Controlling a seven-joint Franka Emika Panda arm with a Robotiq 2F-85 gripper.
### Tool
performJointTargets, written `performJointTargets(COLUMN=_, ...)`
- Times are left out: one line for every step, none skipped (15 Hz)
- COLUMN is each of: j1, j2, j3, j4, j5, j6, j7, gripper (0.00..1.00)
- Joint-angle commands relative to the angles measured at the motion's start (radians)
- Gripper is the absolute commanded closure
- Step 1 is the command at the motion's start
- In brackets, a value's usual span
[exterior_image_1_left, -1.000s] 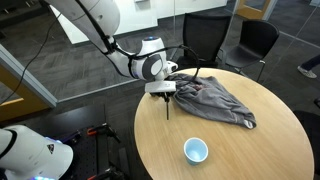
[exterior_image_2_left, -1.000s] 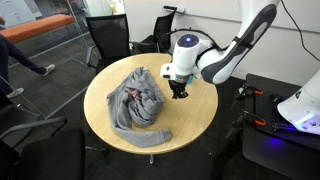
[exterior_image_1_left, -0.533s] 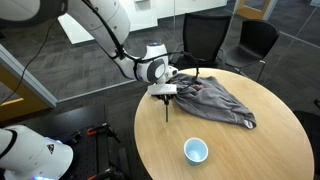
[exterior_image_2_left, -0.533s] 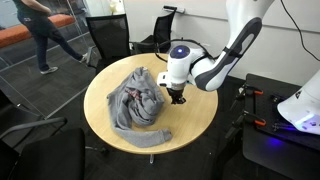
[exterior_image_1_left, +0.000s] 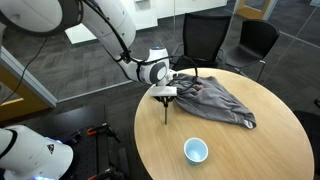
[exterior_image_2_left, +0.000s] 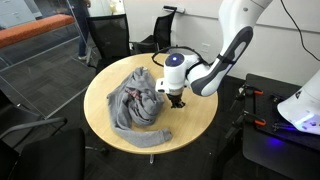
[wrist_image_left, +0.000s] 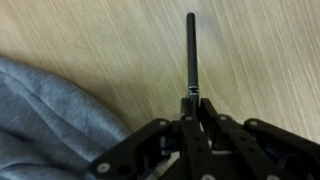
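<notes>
The black pen's tip (exterior_image_1_left: 166, 122) meets the tabletop and my gripper's fingers are low beside the grey cloth (exterior_image_1_left: 215, 100), so it is now time to release the black pen.
My gripper (wrist_image_left: 192, 100) is shut on a thin black pen (wrist_image_left: 190, 55) that sticks straight out past the fingertips, over the bare wood of the round table (wrist_image_left: 260, 50). In an exterior view the pen (exterior_image_1_left: 166, 108) lies roughly level, pointing out sideways from the gripper (exterior_image_1_left: 165, 94), and its tip is at or just above the tabletop. A crumpled grey cloth (exterior_image_1_left: 215, 100) lies right beside the gripper, filling the lower left of the wrist view (wrist_image_left: 50, 110). The gripper (exterior_image_2_left: 176, 98) stands at the cloth's (exterior_image_2_left: 138, 100) edge near the table rim.
A white and blue cup (exterior_image_1_left: 196, 150) stands on the table (exterior_image_1_left: 260, 150) towards the front. Black office chairs (exterior_image_1_left: 205, 35) ring the table. A white machine (exterior_image_1_left: 25, 152) sits on a black table nearby. A person (exterior_image_2_left: 85, 30) walks in the background.
The gripper has sunk a little and drifted towards the grey cloth, with the pen still in it. The person in the background has walked across.
</notes>
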Motion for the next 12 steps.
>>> performJointTargets(j1=0.003, j2=0.024, j3=0.011, j4=0.043, j5=0.005, j6=-0.051, j7=-0.014, gripper=0.6)
performJointTargets(j1=0.001, j2=0.024, j3=0.012, j4=0.043, j5=0.006, j6=-0.049, j7=-0.014, gripper=0.54)
performJointTargets(j1=0.002, j2=0.026, j3=0.012, j4=0.044, j5=0.005, j6=-0.048, j7=-0.012, gripper=0.47)
performJointTargets(j1=0.003, j2=0.024, j3=0.011, j4=0.043, j5=0.004, j6=-0.045, j7=-0.01, gripper=0.39)
performJointTargets(j1=0.005, j2=0.02, j3=0.01, j4=0.04, j5=0.002, j6=-0.043, j7=-0.007, gripper=0.32)
performJointTargets(j1=0.008, j2=0.013, j3=0.007, j4=0.035, j5=-0.001, j6=-0.04, j7=-0.002, gripper=0.23)
performJointTargets(j1=0.012, j2=-0.003, j3=0.004, j4=0.022, j5=-0.006, j6=-0.03, j7=0.006, gripper=0.17)
performJointTargets(j1=0.016, j2=-0.023, j3=0.002, j4=0.007, j5=-0.01, j6=-0.024, j7=0.013, gripper=0.1)
performJointTargets(j1=0.023, j2=-0.042, j3=-0.002, j4=-0.007, j5=-0.016, j6=-0.017, j7=0.023, gripper=0.02)
performJointTargets(j1=0.03, j2=-0.072, j3=-0.006, j4=-0.031, j5=-0.022, j6=-0.006, j7=0.035, gripper=0.0)
performJointTargets(j1=0.035, j2=-0.102, j3=-0.008, j4=-0.053, j5=-0.028, j6=0.006, j7=0.044, gripper=0.0)
performJointTargets(j1=0.045, j2=-0.133, j3=-0.019, j4=-0.074, j5=-0.037, j6=0.023, j7=0.067, gripper=0.0)
